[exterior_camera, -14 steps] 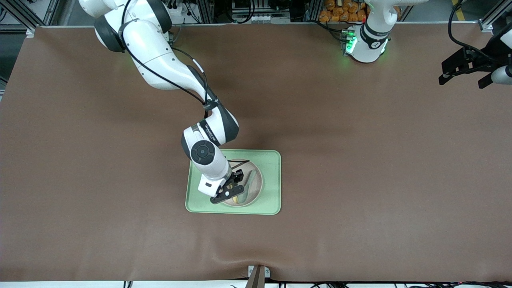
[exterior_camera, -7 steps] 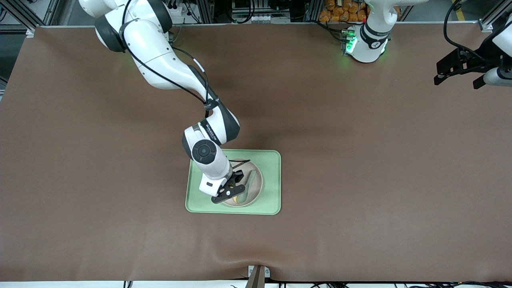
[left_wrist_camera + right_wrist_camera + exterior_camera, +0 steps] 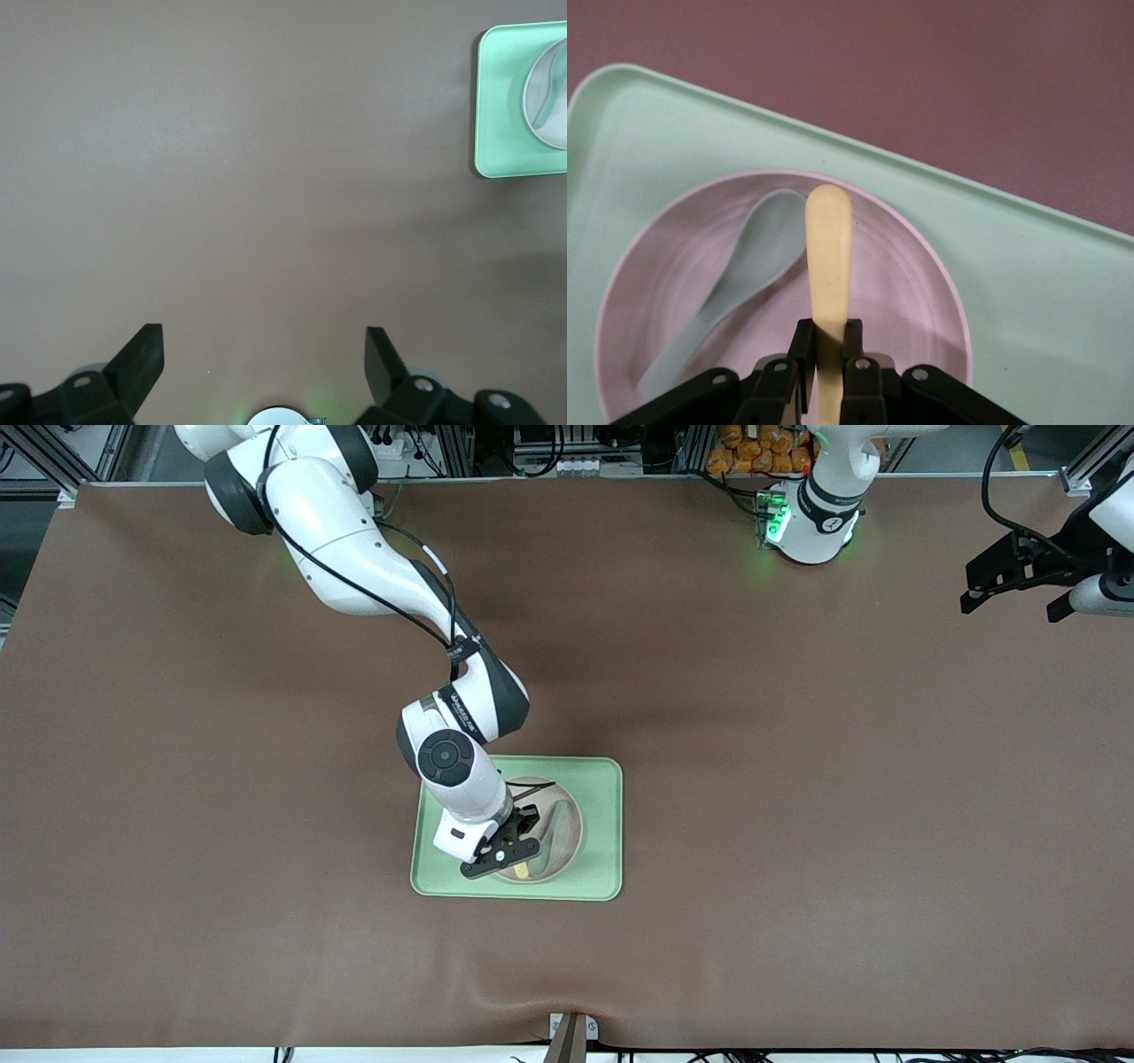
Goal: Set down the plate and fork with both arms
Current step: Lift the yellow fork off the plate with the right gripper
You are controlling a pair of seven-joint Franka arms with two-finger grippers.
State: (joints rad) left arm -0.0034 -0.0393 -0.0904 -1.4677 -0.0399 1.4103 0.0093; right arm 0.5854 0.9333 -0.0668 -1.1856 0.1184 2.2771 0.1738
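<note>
The yellow fork still hangs over the plate, so it's too early to let go. My right gripper should stay closed on it and first move about 13 cm across to my right, over the tray's open space beside the plate, and about 4 cm down.
The off-white round plate sits on the light green tray. My right gripper is over the plate's edge, shut on the pale yellow fork. In the right wrist view the fingers clamp the fork, and its rounded end sticks out over the plate. The tines are hidden. A muted green spoon lies in the plate beside the fork. My left gripper is open and empty, up in the air over the left arm's end of the table, and waits.
The tray lies on the brown table mat, nearer to the front camera than the middle. The left wrist view shows the tray and plate far off. A small metal bracket sits at the table's front edge.
My right gripper has closed further and risen a little with the fork in it. My left gripper moved slightly left, toward the table's middle, then stayed still.
</note>
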